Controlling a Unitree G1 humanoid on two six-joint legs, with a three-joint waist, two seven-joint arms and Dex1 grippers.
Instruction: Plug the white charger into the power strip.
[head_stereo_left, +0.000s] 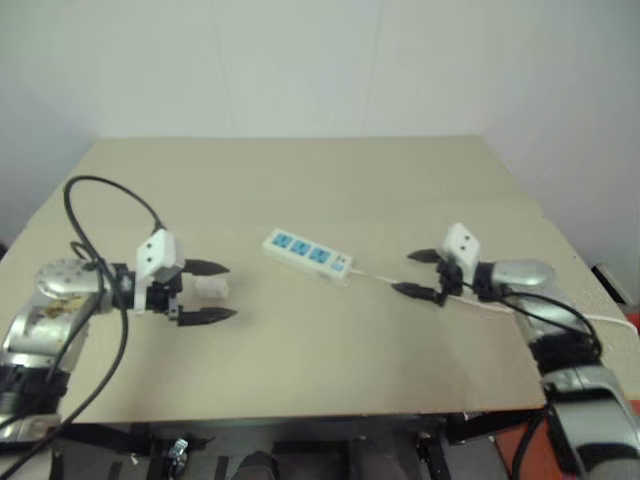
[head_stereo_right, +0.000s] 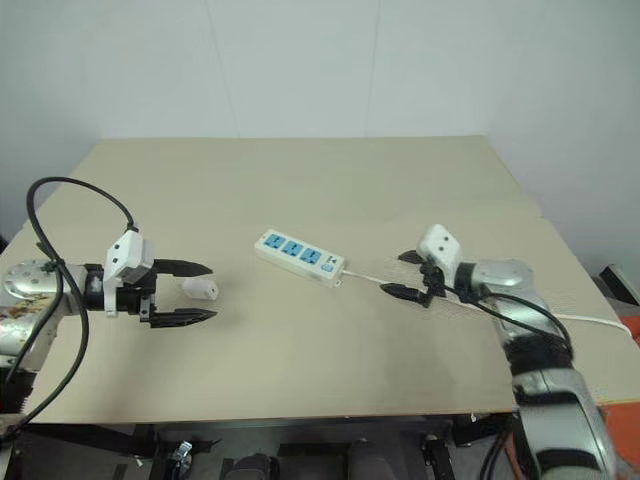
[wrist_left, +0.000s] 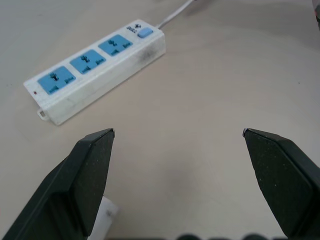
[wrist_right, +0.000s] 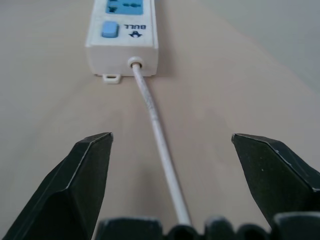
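Observation:
The power strip (head_stereo_left: 306, 255) is long from end to end but narrow across. My right gripper will grab its long sides by the switch (head_stereo_left: 338, 265) next.
The white power strip (head_stereo_right: 298, 256) with three blue sockets lies mid-table, its switch end toward my right arm and its thin white cord (wrist_right: 157, 135) running off to the right. A small white charger (head_stereo_right: 200, 289) rests on the table left of the strip, between the spread fingers of my left gripper (head_stereo_right: 198, 292), which stands open and untouching. In the left wrist view the charger (wrist_left: 106, 214) peeks beside one finger. My right gripper (head_stereo_right: 402, 274) is open, straddling the cord just right of the strip's switch end (wrist_right: 122, 37), holding nothing.
The tan tabletop (head_stereo_left: 300, 180) stretches wide behind the strip, up to a white wall. A black cable (head_stereo_left: 105, 215) loops above my left arm. The table's front edge (head_stereo_left: 300, 415) runs close below both arms.

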